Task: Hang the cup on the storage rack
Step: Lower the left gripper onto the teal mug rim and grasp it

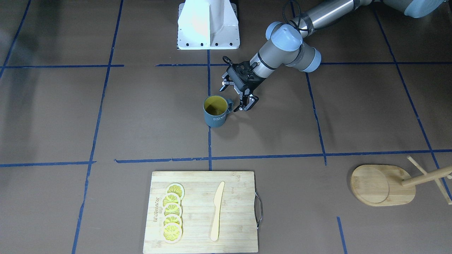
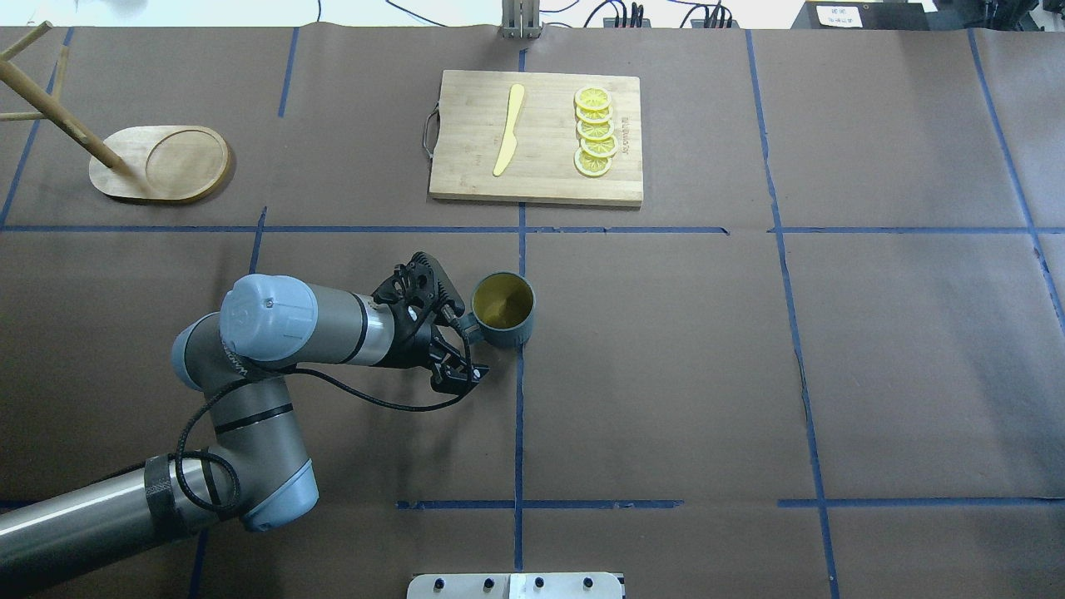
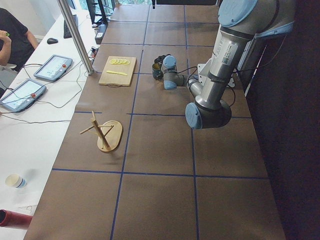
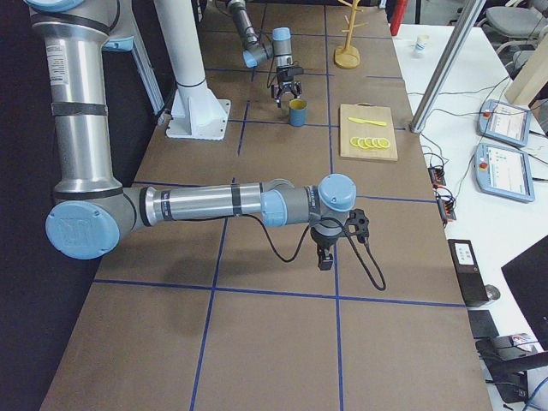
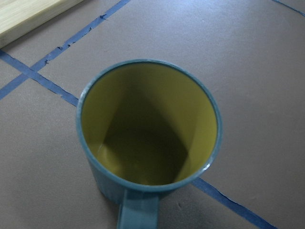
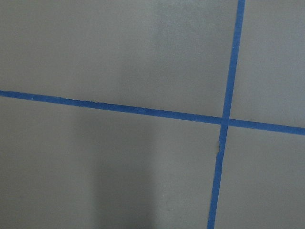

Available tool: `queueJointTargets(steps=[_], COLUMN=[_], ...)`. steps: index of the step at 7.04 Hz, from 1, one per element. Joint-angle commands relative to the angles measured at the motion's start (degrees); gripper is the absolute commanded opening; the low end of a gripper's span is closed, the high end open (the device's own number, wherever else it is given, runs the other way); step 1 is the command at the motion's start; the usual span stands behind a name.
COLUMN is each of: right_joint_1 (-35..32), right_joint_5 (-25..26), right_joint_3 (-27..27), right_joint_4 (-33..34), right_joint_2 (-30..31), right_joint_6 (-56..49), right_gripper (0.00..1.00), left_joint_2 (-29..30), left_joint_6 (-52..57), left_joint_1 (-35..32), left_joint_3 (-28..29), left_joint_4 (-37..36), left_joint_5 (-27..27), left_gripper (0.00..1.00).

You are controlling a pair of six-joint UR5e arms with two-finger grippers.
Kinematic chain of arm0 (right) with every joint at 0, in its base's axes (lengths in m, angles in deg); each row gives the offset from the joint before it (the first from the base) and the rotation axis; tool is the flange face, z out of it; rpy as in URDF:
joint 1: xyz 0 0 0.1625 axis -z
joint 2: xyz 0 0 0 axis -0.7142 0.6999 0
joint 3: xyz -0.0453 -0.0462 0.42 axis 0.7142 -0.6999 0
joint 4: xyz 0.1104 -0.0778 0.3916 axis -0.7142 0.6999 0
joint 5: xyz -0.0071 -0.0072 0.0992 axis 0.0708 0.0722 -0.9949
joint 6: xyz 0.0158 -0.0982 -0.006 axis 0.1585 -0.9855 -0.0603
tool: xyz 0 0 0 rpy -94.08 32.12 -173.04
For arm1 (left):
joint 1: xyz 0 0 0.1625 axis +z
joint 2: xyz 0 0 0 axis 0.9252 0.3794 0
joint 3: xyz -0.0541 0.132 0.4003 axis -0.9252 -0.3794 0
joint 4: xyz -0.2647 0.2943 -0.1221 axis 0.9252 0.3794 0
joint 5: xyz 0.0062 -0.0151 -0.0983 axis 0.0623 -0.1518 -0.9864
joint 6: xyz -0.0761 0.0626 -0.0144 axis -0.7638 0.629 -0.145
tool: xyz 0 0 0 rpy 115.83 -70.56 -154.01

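Observation:
My left gripper is about to grab the teal cup by its handle, so that it can hang the cup on the storage rack.
The dark teal cup with a yellow inside stands upright near the table's middle, and also shows in the front view and the left wrist view. Its handle points at my left gripper, which is open and low at the table, its fingers spread on either side of the handle without gripping it. The bamboo storage rack stands at the far left corner, its post leaning. My right gripper shows only in the right side view, over bare table; it is open.
A rectangular bamboo cutting board with a metal handle lies beyond the cup, bearing lemon slices and a wooden knife. Blue tape lines cross the brown table cover. The white robot base stands behind the cup.

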Motion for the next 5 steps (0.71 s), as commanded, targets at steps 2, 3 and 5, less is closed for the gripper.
queueJointTargets(steps=[2, 3, 5], right_joint_1=[0.01, 0.01, -0.07], right_joint_5=[0.03, 0.03, 0.12], right_joint_3=[-0.07, 0.02, -0.07], right_joint_4=[0.0, 0.0, 0.0], right_joint_2=[0.03, 0.03, -0.05], right_joint_6=[-0.02, 0.07, -0.02], right_gripper=[1.0, 1.0, 1.0], left_joint_2=[0.13, 0.21, 0.21], left_joint_6=[-0.33, -0.42, -0.42], left_joint_1=[-0.19, -0.19, -0.19], left_joint_3=[0.32, 0.32, 0.32], left_joint_4=[0.01, 0.01, 0.01], left_joint_5=[0.12, 0.12, 0.12], left_gripper=[0.62, 0.62, 0.62])
